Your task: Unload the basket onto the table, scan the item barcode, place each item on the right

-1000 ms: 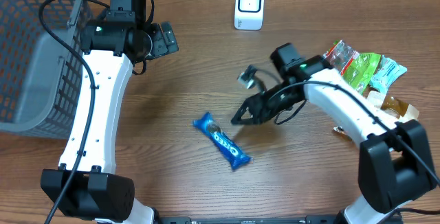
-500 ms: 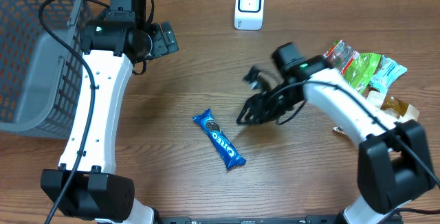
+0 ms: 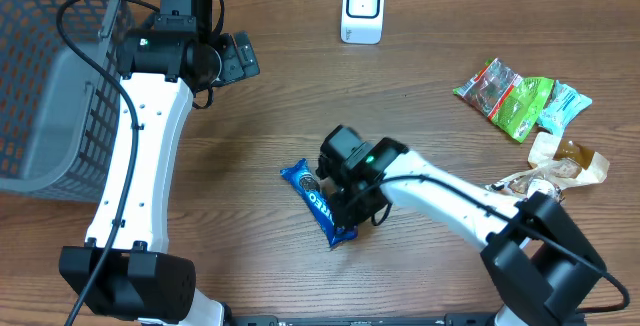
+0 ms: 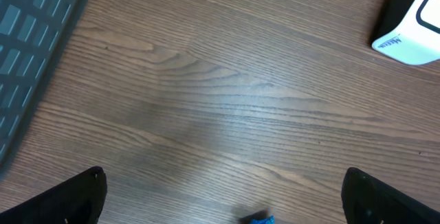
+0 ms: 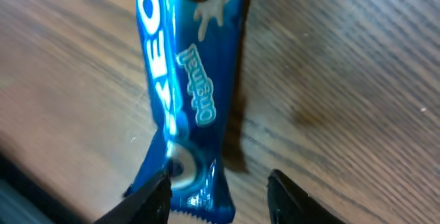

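Note:
Next, the right gripper grabs the blue Oreo pack by its near crimped end (image 3: 340, 236) (image 5: 194, 192), which leaves the pack's body uncovered to scan the barcode.
A blue Oreo pack (image 3: 298, 177) lies flat on the wooden table, left of centre. My right gripper (image 3: 343, 226) is low over its near end. In the right wrist view the pack (image 5: 189, 80) runs up the frame. Its crimped end sits between the two fingers of the right gripper (image 5: 220, 200), close against the left finger (image 5: 155, 200), with a gap to the right one. The jaws stand apart and do not clamp it. The white scanner (image 3: 362, 8) stands at the back. My left gripper (image 3: 240, 58) hangs wide open above bare table (image 4: 223, 207), with the scanner (image 4: 412, 25) at its upper right.
A grey mesh basket (image 3: 40, 86) fills the far left, its corner (image 4: 27, 38) in the left wrist view. Several snack packets (image 3: 520, 101) and brown wrappers (image 3: 560, 161) lie at the right edge. A blue tip of the pack (image 4: 258, 218) peeks in at the bottom.
My right arm has swung left and down from beside the pack until its fingers straddle the pack's near end, and its jaws have widened a little. The left arm has stayed still.

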Robot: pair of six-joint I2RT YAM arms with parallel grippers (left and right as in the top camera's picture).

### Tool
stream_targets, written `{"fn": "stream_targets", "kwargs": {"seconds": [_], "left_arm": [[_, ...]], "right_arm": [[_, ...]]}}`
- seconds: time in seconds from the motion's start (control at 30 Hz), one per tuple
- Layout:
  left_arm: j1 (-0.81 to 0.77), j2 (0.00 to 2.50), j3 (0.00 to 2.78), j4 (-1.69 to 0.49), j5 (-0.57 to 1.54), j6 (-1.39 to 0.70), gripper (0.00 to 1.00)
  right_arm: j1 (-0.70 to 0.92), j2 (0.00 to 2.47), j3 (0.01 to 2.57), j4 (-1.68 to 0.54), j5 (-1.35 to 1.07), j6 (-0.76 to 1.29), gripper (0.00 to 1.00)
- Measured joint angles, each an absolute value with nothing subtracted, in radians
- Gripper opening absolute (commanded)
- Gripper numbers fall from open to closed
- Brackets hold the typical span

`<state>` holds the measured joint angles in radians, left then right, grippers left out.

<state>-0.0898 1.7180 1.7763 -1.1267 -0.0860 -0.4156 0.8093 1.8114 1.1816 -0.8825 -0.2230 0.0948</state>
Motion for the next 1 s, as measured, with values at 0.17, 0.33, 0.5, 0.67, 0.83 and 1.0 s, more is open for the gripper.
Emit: {"fn": "stream_targets", "kwargs": {"seconds": [0.17, 0.33, 0.5, 0.67, 0.83, 1.0], "left_arm": [[-0.09, 1.718, 1.776, -1.127, -0.086, -0.415, 1.0], [-0.09, 1.718, 1.776, -1.127, -0.086, -0.415, 1.0], [-0.09, 1.718, 1.776, -1.127, -0.086, -0.416, 1.0], [-0.09, 1.718, 1.776, -1.127, -0.086, -0.416, 1.0], [-0.09, 1.718, 1.776, -1.127, -0.086, -0.416, 1.0], [-0.09, 1.718, 1.776, -1.127, -0.086, -0.416, 1.0]], "right_arm": [[0.839, 1.811, 1.182, -0.856, -0.153, 0.123, 0.47], [0.839, 1.811, 1.182, -0.865, -0.18, 0.131, 0.49], [0.839, 1.811, 1.181, -0.885, -0.235, 0.133, 0.56], [0.839, 1.816, 1.152, -0.863, -0.27, 0.127, 0.39], [0.838, 1.838, 1.127, -0.845, -0.289, 0.129, 0.21], [0.838, 1.837, 1.127, -0.845, -0.294, 0.126, 0.05]]}}
